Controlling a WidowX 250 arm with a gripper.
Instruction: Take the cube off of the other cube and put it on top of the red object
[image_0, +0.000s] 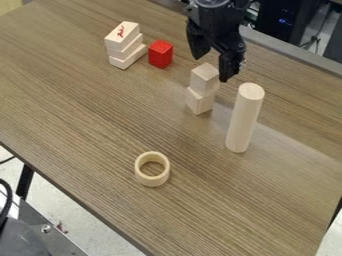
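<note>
My gripper will next grab the upper pale wooden cube by its opposite sides. Then I will put the upper cube on the red block (160, 54).
My black gripper (215, 62) hangs at the upper middle of the camera view, its two fingers spread apart and nothing held between them. Close below and in front of it, a pale wooden cube (204, 79) rests on a second wooden cube (200, 101), which stands on the table; the upper one is turned slightly relative to the lower. One finger is just right of the upper cube, the other above and behind it. To the left of this stack the red block (160, 54) stands upright with nothing on top.
Left of the red block is a pile of wooden blocks (124, 44). A tall wooden cylinder (245, 117) stands right of the cubes, and a wooden ring (152, 169) lies nearer the table's front edge.
</note>
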